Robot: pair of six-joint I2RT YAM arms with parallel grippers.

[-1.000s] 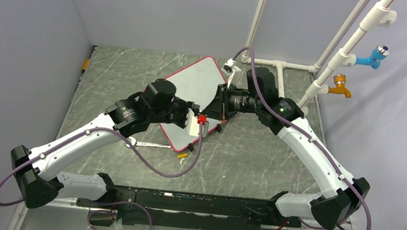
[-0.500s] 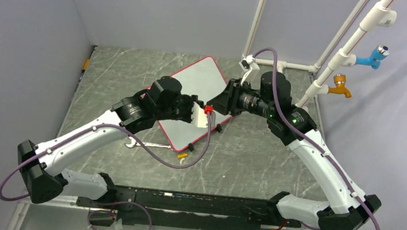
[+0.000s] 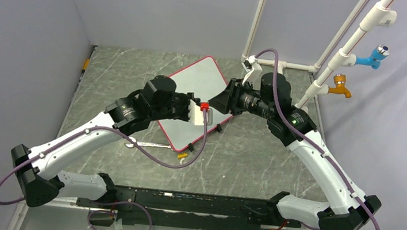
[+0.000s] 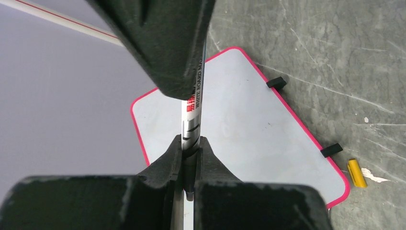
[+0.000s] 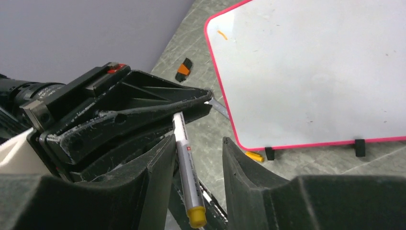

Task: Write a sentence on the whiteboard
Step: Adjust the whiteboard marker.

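My right gripper grabs the silver marker [image 4: 194, 108] by its yellow-ended part next, to leave the opposite end free to write on the whiteboard.
The whiteboard [image 3: 200, 80] lies flat on the table, white with a pink rim and black clips; it also shows in the left wrist view [image 4: 249, 124] and the right wrist view [image 5: 306, 72]. Its face is nearly blank, with one small orange mark near a corner. My left gripper [image 3: 201, 110] [image 4: 191, 143] is shut on a silver whiteboard marker [image 4: 194, 108] and holds it above the board's middle. My right gripper [image 3: 219, 103] [image 5: 198, 141] faces it, open, with the marker's yellow-ended part [image 5: 187, 167] between its fingers, lying against the left finger.
A yellow cap [image 3: 182, 155] [image 4: 356, 173] lies on the table by the board's near corner. A wrench [image 3: 149, 143] lies near the left arm. White pipes with a blue tap [image 3: 374, 56] and an orange tap [image 3: 340, 87] stand at the back right.
The right arm has swung outward to the right while its gripper stays at the marker. The left gripper has risen slightly toward the back, then shifted a little left, still holding the marker.
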